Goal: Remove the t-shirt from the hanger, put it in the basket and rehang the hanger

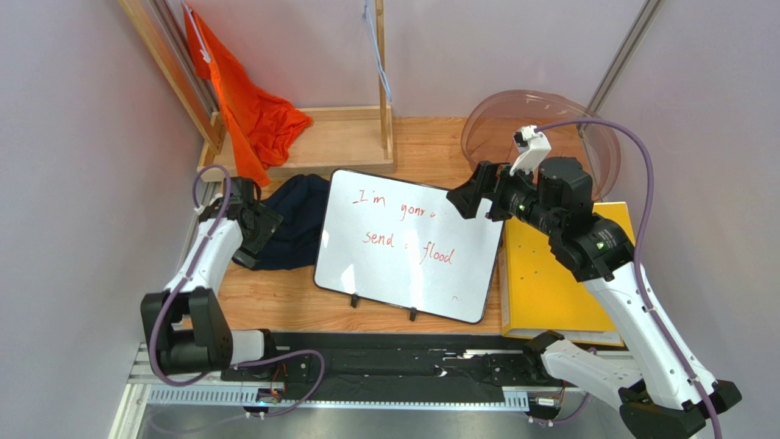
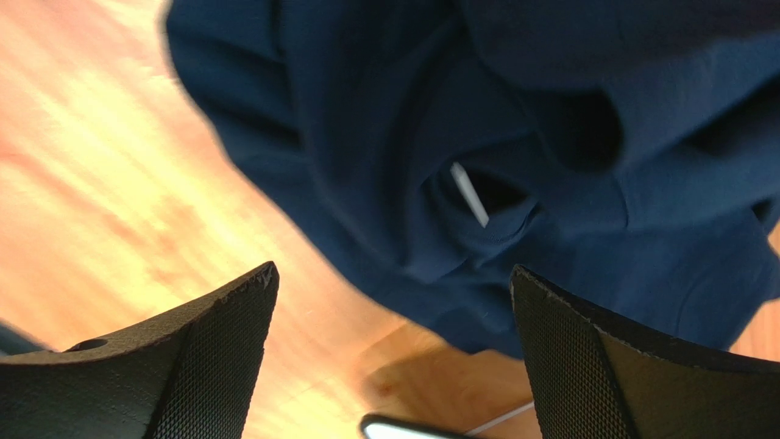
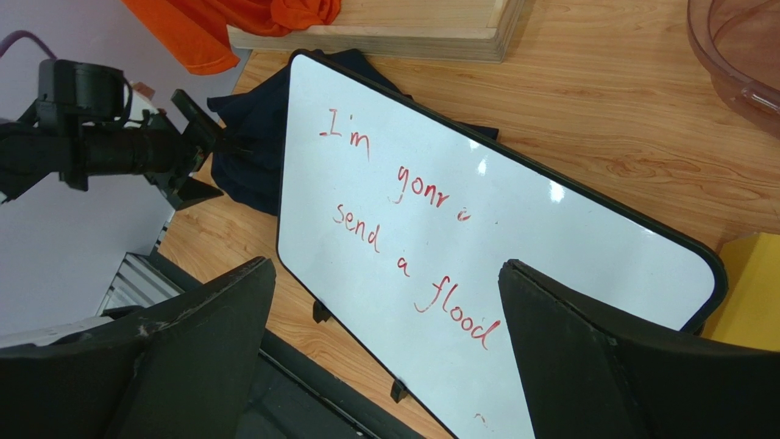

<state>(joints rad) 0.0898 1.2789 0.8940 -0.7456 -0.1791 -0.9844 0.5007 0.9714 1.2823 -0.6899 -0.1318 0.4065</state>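
My left gripper grabs the navy t-shirt by its near edge (image 3: 232, 180) next, away from the whiteboard (image 3: 384, 270), which leaves the rest free to hand over to my right gripper.
A navy t-shirt (image 1: 295, 224) lies crumpled on the wooden table left of a whiteboard. It fills the left wrist view (image 2: 384, 137), where a short white strip (image 2: 468, 194) pokes out of a fold. It also shows in the right wrist view (image 3: 245, 151). My left gripper (image 1: 265, 224) is open and empty, hovering just over the shirt's near edge (image 2: 392, 283). An orange t-shirt (image 1: 256, 110) hangs from the rack's left post on a pale hanger (image 1: 196, 38). My right gripper (image 1: 462, 201) is open and empty above the whiteboard (image 3: 384, 270).
The whiteboard (image 1: 412, 242) with red writing stands tilted mid-table. The wooden rack base (image 1: 339, 137) sits behind it, with a thin wire hanger (image 1: 377, 55) on the right post. A clear plastic bowl (image 1: 522, 119) and a yellow box (image 1: 549, 274) are on the right.
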